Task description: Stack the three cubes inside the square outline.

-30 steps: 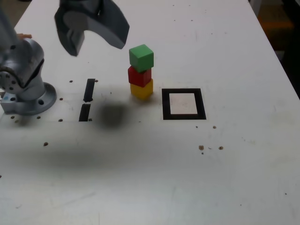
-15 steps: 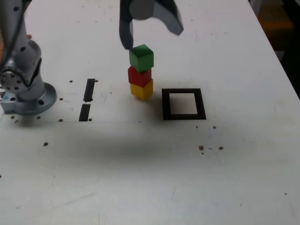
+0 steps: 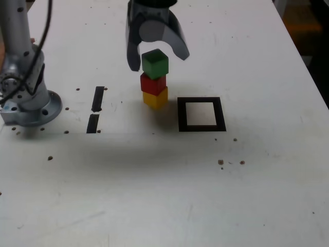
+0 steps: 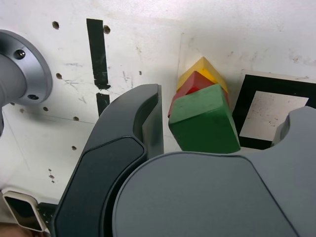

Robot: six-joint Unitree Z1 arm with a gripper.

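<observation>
My gripper will grab the green cube by its opposite sides next, to move it off the red cube and set it down outside the square outline.
The three cubes stand in one tower: green cube on top, red cube in the middle, yellow cube on the table. The tower stands just outside the square outline, on its left in the exterior view. My gripper is open and straddles the green cube, one finger on each side, not touching it as far as I can tell. In the wrist view the green cube sits between my fingers, with the red cube, the yellow cube and the square outline beyond it.
Two short black strips lie on the white table to the tower's left in the exterior view. My arm's grey base stands at the exterior view's left edge. Small holes and specks dot the tabletop.
My gripper has swung from the exterior view's upper left over to the tower and come down around the green cube. The cubes have not moved.
</observation>
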